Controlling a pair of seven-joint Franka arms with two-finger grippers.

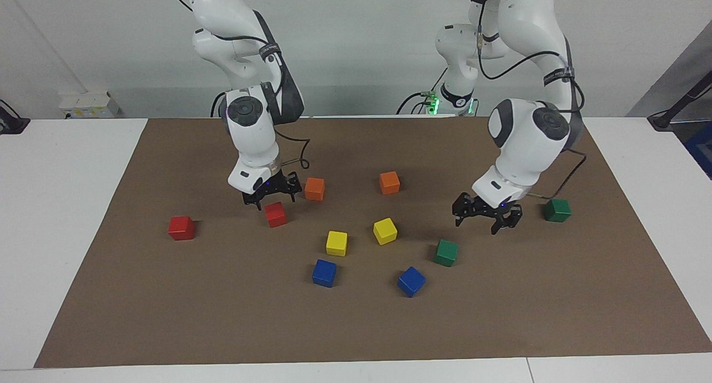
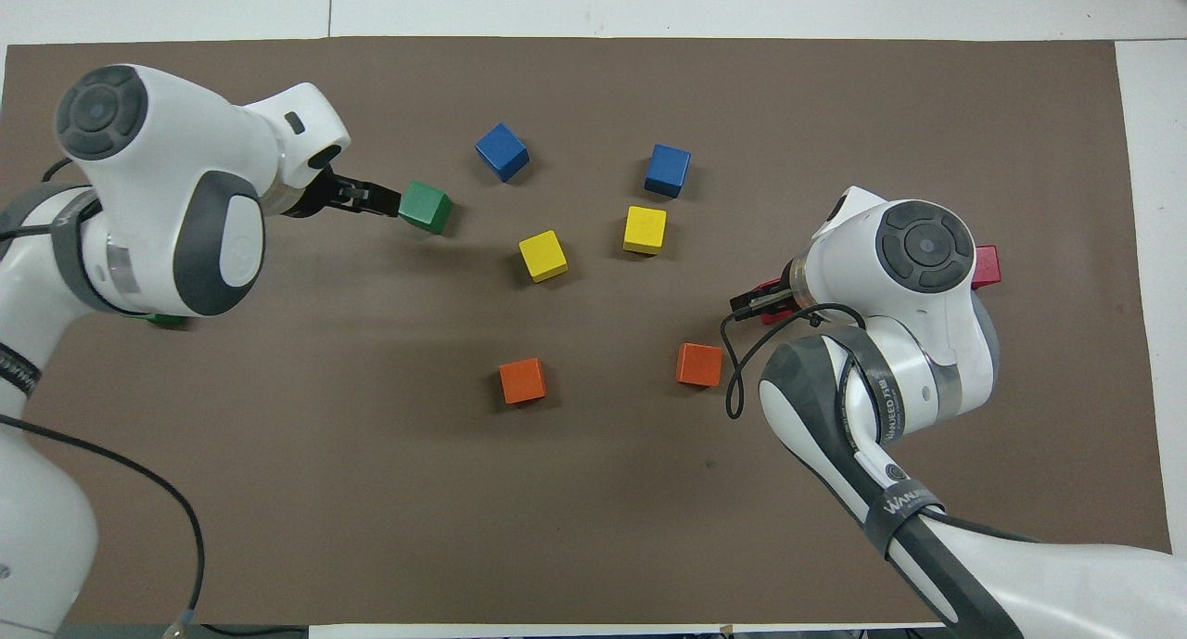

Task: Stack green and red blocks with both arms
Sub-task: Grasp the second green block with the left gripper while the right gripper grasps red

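The red block is under my right gripper. My right gripper needs to grab that red block by its sides next, to stack it with the other red block (image 2: 987,265).
Two red blocks lie toward the right arm's end of the mat: one (image 1: 181,227) (image 2: 986,265) partly covered from above by the right arm, the other (image 1: 275,214) (image 2: 774,313) directly under my right gripper (image 1: 275,201) (image 2: 753,302), which is open and low over it. Two green blocks lie toward the left arm's end: one (image 1: 446,252) (image 2: 426,206) farther from the robots, one (image 1: 557,210) (image 2: 167,320) almost hidden from above by the left arm. My left gripper (image 1: 486,220) (image 2: 366,197) is open and empty, hovering over the mat between them, close beside the farther one.
On the brown mat (image 1: 356,327) lie two orange cubes (image 1: 314,189) (image 1: 389,183), two yellow cubes (image 1: 336,243) (image 1: 385,230) and two blue cubes (image 1: 324,273) (image 1: 411,281) in the middle. White table surrounds the mat.
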